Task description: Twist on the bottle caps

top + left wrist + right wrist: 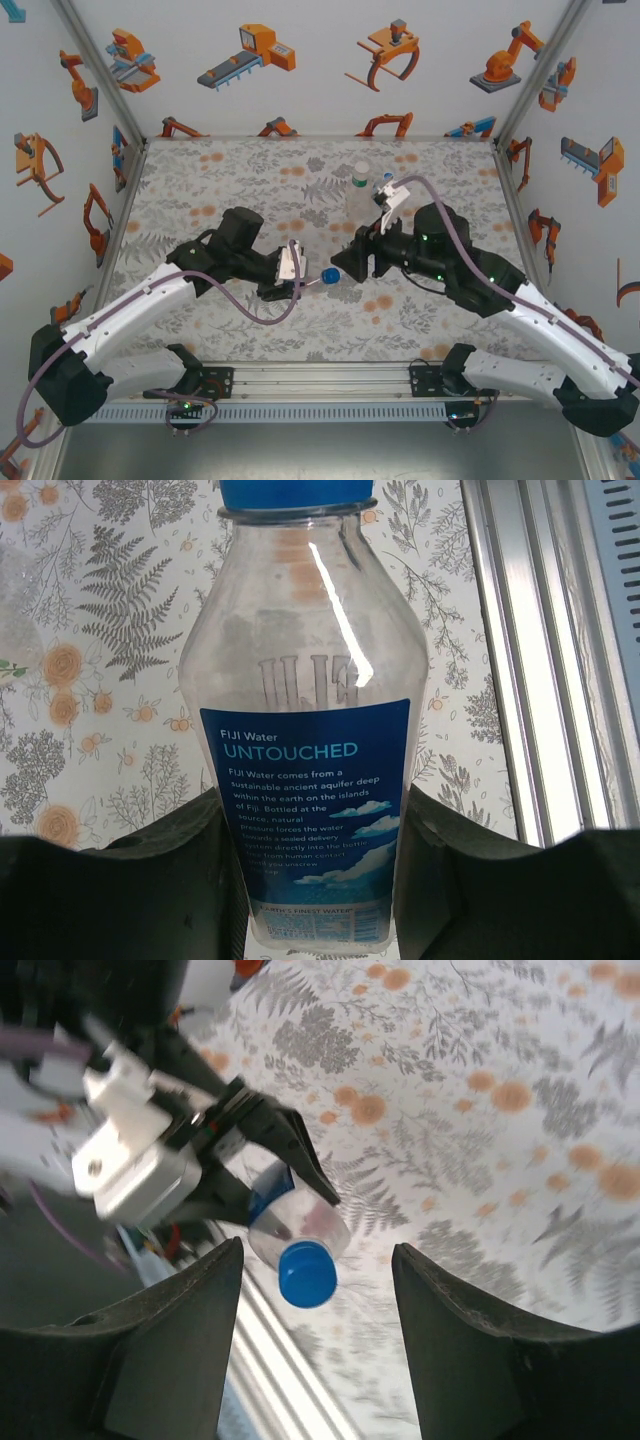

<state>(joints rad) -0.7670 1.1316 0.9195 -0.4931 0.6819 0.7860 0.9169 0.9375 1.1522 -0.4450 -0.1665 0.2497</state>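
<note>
My right gripper is in line with the bottle's neck. To screw on the blue cap (329, 277), it should next grip the cap by its sides.
My left gripper (292, 272) is shut on a slim clear bottle (312, 680) with a blue label, gripping its lower body and holding it on its side. The bottle's neck points right, and a blue cap (329, 277) sits on it. In the left wrist view the blue cap (295, 490) is at the top edge. My right gripper (347, 262) is open and faces the cap from the right. In the right wrist view the blue cap (307, 1273) hangs between the spread fingers of the right gripper (318, 1248), touching neither.
A wider clear bottle (358, 192) stands at the back of the floral table (230, 170). Beside it is a second bottle (386, 185) with a blue label, partly hidden behind the right wrist. A metal rail (320, 378) runs along the near edge.
</note>
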